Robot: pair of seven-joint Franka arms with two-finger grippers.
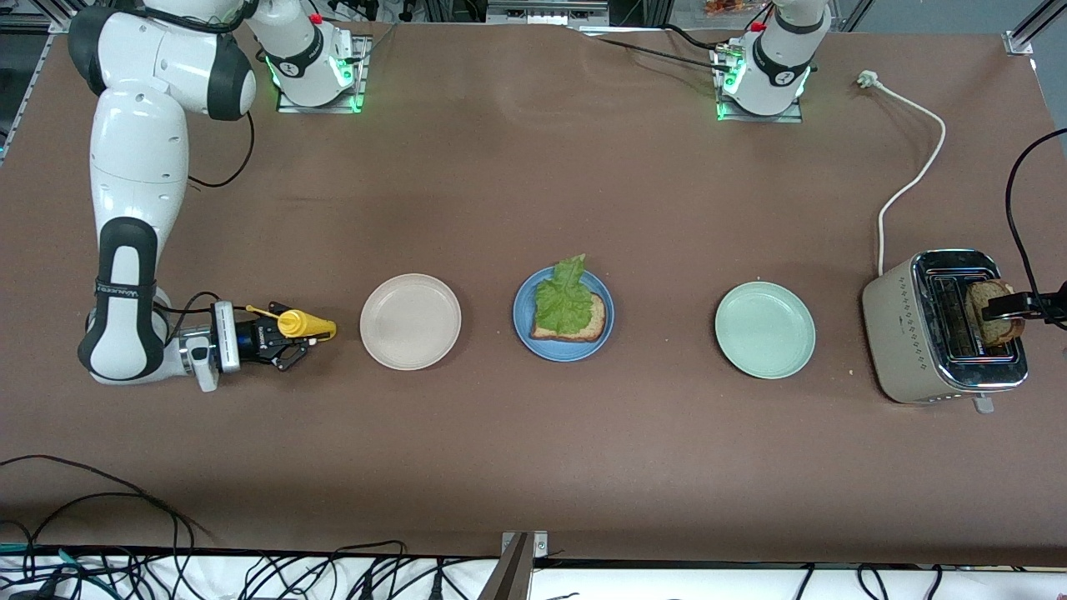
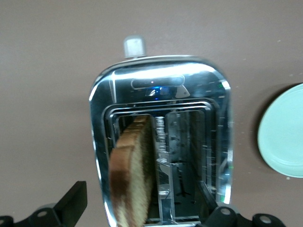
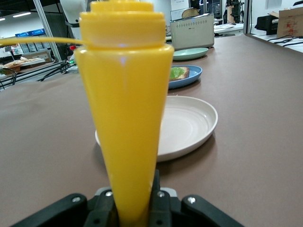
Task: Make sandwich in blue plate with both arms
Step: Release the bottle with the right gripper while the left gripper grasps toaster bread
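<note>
My left gripper needs to move down about 2 cm before it closes on the slice, because my left gripper's fingers are still too high on either side of the bread slice (image 1: 990, 300) (image 2: 130, 170) in the toaster.
The blue plate (image 1: 523, 321) sits mid-table and holds one brown bread slice (image 1: 583, 329) with a green lettuce leaf (image 1: 564, 300) on top. A second bread slice (image 1: 985, 297) (image 2: 135, 175) stands in a slot of the toaster (image 1: 900, 333) (image 2: 208, 94). My left gripper (image 1: 1004, 310) (image 2: 147, 213) hangs open over the toaster, its fingers (image 2: 71, 201) wide apart on either side of that slice. My right gripper (image 1: 288, 337) (image 3: 137, 189) is shut on a yellow squeeze bottle (image 1: 293, 322) (image 3: 125, 104), low over the table at the right arm's end.
A cream plate (image 1: 410, 321) (image 3: 189, 120) lies between the bottle and the blue plate. A mint-green plate (image 1: 765, 329) (image 2: 284, 137) lies between the blue plate and the toaster. The toaster's white cord (image 1: 913, 167) runs toward the left arm's base.
</note>
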